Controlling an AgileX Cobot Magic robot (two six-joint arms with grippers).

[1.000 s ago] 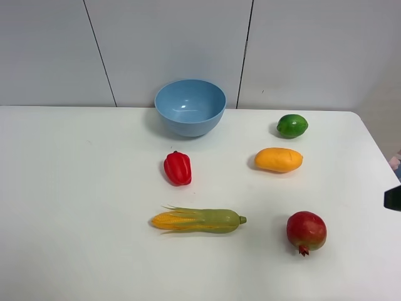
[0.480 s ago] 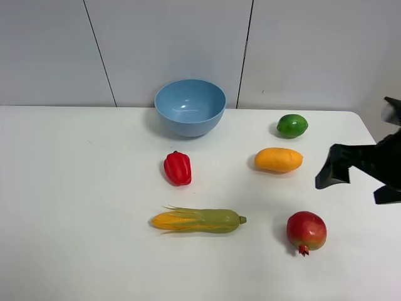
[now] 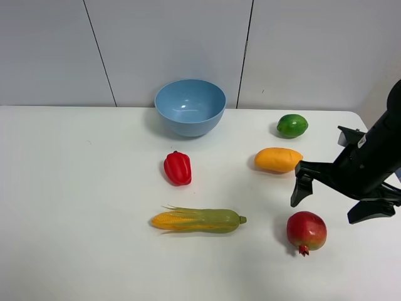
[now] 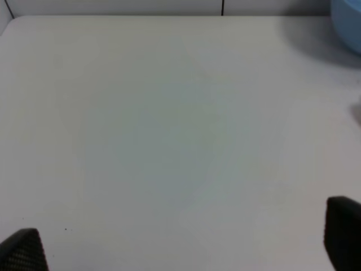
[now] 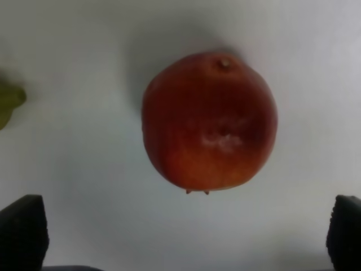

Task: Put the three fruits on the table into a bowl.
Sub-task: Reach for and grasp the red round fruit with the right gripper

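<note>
Next, my right gripper grabs the red pomegranate by its round body (image 3: 306,230) to put the pomegranate into the light-blue bowl (image 3: 190,106).
The red pomegranate (image 3: 306,231) lies at the front right of the white table (image 3: 75,188). The orange-yellow mango (image 3: 278,159) and the green lime (image 3: 292,125) lie behind it on the right. The light-blue bowl (image 3: 190,106) stands empty at the back centre. My right gripper (image 3: 335,202) is open and hovers just above and behind the pomegranate, which fills the right wrist view (image 5: 210,121) between the spread fingertips (image 5: 22,231). My left gripper (image 4: 183,248) is open and empty over bare table; it is out of the exterior high view.
A red bell pepper (image 3: 177,167) lies in front of the bowl. A yellow-green corn cob (image 3: 197,220) lies left of the pomegranate. The table's right edge (image 3: 376,144) runs under the right arm. The bowl's edge (image 4: 347,22) shows in the left wrist view.
My right arm has come in from the right edge, moving left and down until its open gripper hangs over the pomegranate. The fruits and bowl have not moved.
</note>
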